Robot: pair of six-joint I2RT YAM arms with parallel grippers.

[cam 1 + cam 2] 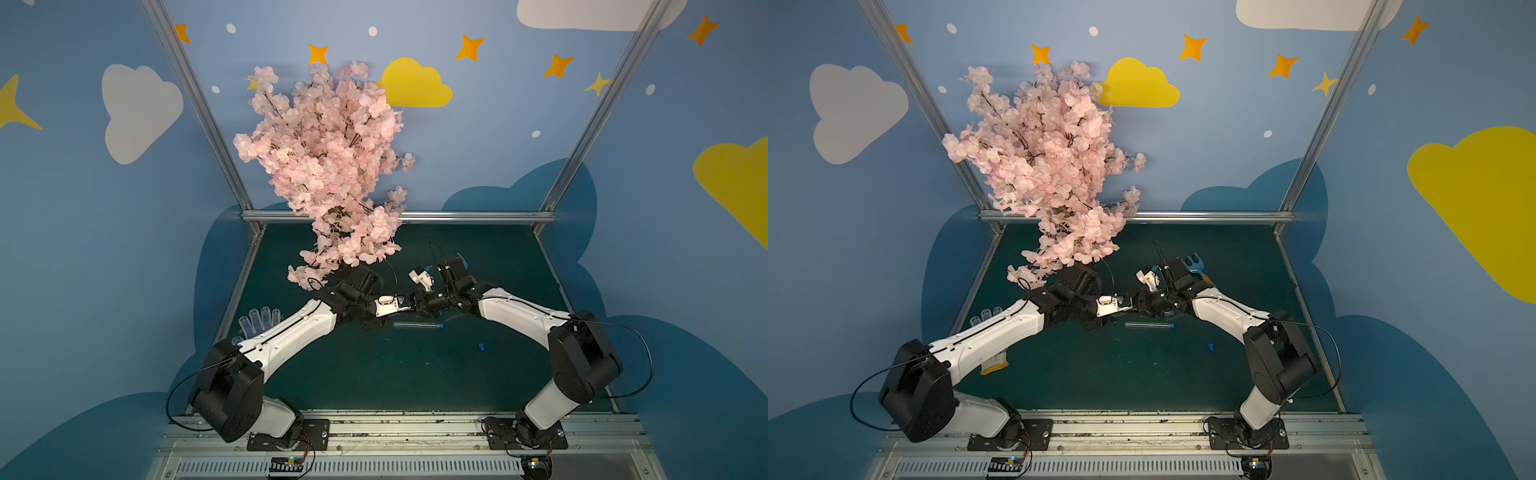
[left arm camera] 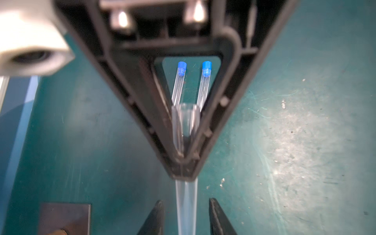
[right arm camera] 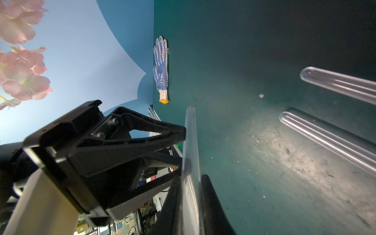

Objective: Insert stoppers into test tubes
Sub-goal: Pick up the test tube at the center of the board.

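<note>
I next need to grab the test tube's rounded end with my left gripper, so its opening stays free for inserting the blue stopper.
A clear, unstoppered test tube (image 2: 186,199) hangs level above the green mat between the two arms. My right gripper (image 3: 191,179) is shut on it. My left gripper (image 2: 186,201) stands open around its rounded end (image 3: 190,114), with a gap on each side. In both top views the grippers meet at mid-table (image 1: 409,307). Two more test tubes (image 2: 179,85) (image 2: 204,85) lie on the mat below, each with a blue stopper (image 2: 182,66) (image 2: 207,65) in its mouth. A loose blue stopper (image 1: 482,346) lies on the mat to the right.
A pink blossom tree (image 1: 328,166) overhangs the back left of the mat, just behind the left arm. A dotted work glove (image 3: 161,69) lies at the left edge. A blue garden fork (image 1: 1196,264) rests behind the right arm. Metal rails frame the mat.
</note>
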